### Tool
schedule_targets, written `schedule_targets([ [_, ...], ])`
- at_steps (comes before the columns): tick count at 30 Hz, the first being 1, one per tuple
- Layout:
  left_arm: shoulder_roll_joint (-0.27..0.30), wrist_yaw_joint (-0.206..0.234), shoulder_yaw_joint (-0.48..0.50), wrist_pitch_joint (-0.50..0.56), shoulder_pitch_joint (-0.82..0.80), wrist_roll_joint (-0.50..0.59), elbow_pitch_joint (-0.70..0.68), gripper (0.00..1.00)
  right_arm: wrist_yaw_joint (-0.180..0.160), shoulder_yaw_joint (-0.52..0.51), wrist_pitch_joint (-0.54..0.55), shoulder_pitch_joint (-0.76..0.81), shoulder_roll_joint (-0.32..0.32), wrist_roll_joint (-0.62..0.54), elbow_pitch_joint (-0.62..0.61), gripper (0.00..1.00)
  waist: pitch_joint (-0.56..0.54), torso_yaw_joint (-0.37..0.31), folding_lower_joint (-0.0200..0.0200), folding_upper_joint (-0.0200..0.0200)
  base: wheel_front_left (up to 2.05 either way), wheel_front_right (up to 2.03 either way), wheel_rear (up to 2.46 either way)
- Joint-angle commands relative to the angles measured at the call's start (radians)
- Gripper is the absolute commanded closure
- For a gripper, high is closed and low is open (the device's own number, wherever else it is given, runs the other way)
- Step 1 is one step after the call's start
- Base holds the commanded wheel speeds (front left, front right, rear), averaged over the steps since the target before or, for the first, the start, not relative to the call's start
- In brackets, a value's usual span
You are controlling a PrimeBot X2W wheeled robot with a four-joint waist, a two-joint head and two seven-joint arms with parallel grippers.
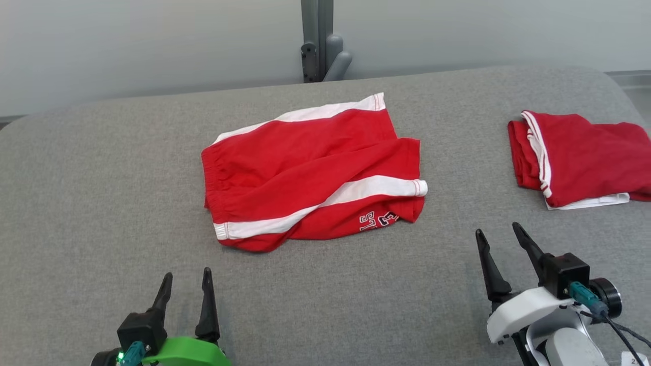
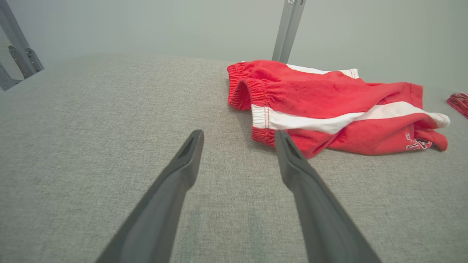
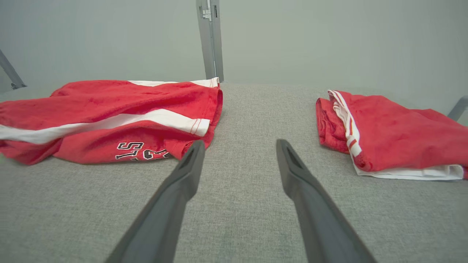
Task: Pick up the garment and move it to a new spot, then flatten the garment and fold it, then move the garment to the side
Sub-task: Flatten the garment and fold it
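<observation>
The left gripper grabs the garment by its waistband's white stripe end next, since the elastic edge stands up while the rest lies slack.
The garment, red shorts with white side stripes and black lettering near one hem, lies loosely folded in the middle of the grey padded table. It also appears in the left wrist view and the right wrist view. My left gripper stands open near the front edge, below the garment's waistband end, with nothing between its fingers. My right gripper is open too, off the garment's lower right corner, apart from the cloth. Both pairs of dark fingers spread wide over bare fabric.
A second red garment, folded with white trim, lies at the table's right edge, seen also in the right wrist view. A grey metal post stands behind the table against a pale wall.
</observation>
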Motion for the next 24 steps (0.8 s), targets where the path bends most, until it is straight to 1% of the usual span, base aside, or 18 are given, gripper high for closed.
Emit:
schedule_targets([
  [1, 0.004, 0.014, 0.018, 0.000, 0.026, 0.010, -0.007, 0.00, -0.002, -0.001, -0.003, 0.041, 0.006, -0.017, -0.044, 0.00, -0.070, -0.058, 0.0000, 0.0000, 0.00, 0.00, 0.00],
  [2, 0.004, 0.019, 0.033, 0.000, 0.046, 0.020, -0.010, 0.00, -0.001, -0.004, -0.003, 0.087, 0.020, -0.028, -0.071, 0.00, -0.081, -0.060, 0.0000, 0.0000, 0.00, 0.00, 0.00],
  [9, 0.005, 0.032, 0.065, 0.000, 0.099, 0.049, -0.026, 0.00, -0.002, -0.023, -0.003, 0.143, 0.042, -0.024, -0.100, 0.00, -0.115, -0.053, 0.0000, 0.0000, 0.00, 0.00, 0.00],
  [17, 0.005, 0.027, 0.075, 0.000, 0.153, 0.062, -0.040, 0.00, -0.001, -0.032, -0.003, 0.174, 0.051, -0.032, -0.118, 0.00, -0.153, -0.039, 0.0000, 0.0000, 0.00, 0.00, 0.00],
  [24, 0.004, 0.027, 0.069, 0.000, 0.157, 0.069, -0.046, 0.00, -0.002, -0.024, -0.003, 0.175, 0.054, -0.025, -0.120, 0.00, -0.148, -0.032, 0.0000, 0.0000, 0.00, 0.00, 0.00],
])
